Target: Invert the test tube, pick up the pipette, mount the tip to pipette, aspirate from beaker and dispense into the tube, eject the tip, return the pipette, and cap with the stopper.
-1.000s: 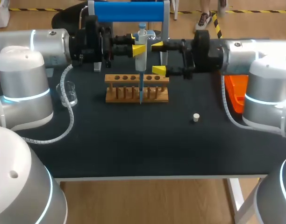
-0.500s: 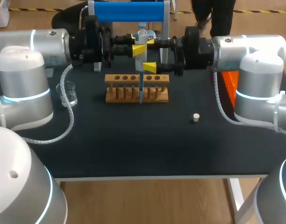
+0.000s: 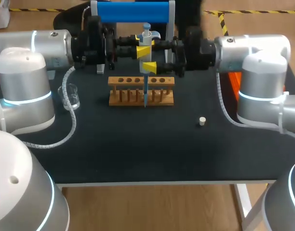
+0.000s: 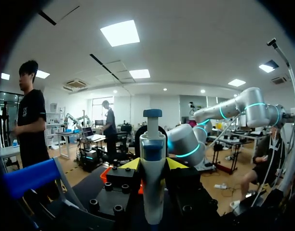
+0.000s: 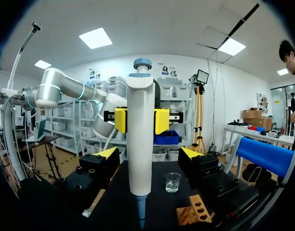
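I need to grab the pipette by the bare lower body (image 5: 140,166) above the blue tip with my right gripper next, as yellow fingers already cover its upper body.
A white pipette (image 3: 146,54) with a blue tip (image 3: 145,96) hangs upright over the wooden tube rack (image 3: 141,90). My left gripper (image 3: 143,49) is shut on its body, and in the left wrist view its yellow pads (image 4: 131,164) press the pipette (image 4: 152,178) from both sides. My right gripper (image 3: 149,57) comes in from the other side, open. In the right wrist view its fingertips (image 5: 108,153) stand apart from the pipette (image 5: 140,144), one on each side. The glass beaker (image 3: 70,95) stands to the rack's left. A small white stopper (image 3: 202,121) lies to its right.
The blue-topped pipette stand (image 3: 133,12) rises behind the grippers. An orange tray (image 3: 235,85) lies at the table's right side behind my right arm. In the right wrist view the beaker (image 5: 173,182) and a rack end (image 5: 193,211) lie beyond the pipette.
My right arm has moved left until its fingers stand on either side of the pipette, and they have narrowed somewhat. The left arm and the pipette have stayed still.
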Controlling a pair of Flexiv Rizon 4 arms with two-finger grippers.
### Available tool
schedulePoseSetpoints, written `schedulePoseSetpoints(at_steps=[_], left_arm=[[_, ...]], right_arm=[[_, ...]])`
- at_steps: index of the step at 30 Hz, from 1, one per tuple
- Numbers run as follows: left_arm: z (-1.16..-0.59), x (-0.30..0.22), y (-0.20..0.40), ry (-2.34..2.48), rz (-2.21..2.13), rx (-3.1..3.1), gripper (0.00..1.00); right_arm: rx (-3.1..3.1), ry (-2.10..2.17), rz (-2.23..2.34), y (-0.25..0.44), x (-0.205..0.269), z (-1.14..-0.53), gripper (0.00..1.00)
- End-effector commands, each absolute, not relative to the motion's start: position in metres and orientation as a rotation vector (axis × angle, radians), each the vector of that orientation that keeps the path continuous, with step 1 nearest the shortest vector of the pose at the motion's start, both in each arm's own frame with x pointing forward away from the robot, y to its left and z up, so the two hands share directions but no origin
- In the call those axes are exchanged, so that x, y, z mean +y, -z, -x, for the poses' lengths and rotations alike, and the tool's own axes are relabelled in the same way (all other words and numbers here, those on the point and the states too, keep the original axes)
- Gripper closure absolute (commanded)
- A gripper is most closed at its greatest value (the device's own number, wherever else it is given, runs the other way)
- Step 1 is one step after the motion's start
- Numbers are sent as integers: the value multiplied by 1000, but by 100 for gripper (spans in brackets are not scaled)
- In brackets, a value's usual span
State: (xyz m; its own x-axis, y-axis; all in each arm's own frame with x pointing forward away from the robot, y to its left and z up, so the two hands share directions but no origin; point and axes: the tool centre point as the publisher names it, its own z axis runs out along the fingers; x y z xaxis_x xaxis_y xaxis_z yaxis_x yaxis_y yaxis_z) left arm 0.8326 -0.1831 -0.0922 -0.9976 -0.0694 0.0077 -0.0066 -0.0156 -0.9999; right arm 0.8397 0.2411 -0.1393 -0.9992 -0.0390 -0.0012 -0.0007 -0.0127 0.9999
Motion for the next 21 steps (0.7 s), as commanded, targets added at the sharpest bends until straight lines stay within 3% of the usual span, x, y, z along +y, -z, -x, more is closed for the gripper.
schedulePoseSetpoints(at_steps=[1, 12, 21], left_arm=[[-832, -184, 91, 2204, 87, 2173, 100], [-832, -184, 91, 2204, 87, 2173, 100], [-832, -184, 91, 2204, 87, 2173, 100]], right_arm=[[-2182, 2216, -50, 141, 246, -842, 24], [-2176, 2213, -75, 138, 250, -842, 47], [-2178, 2205, -91, 138, 250, -840, 58]])
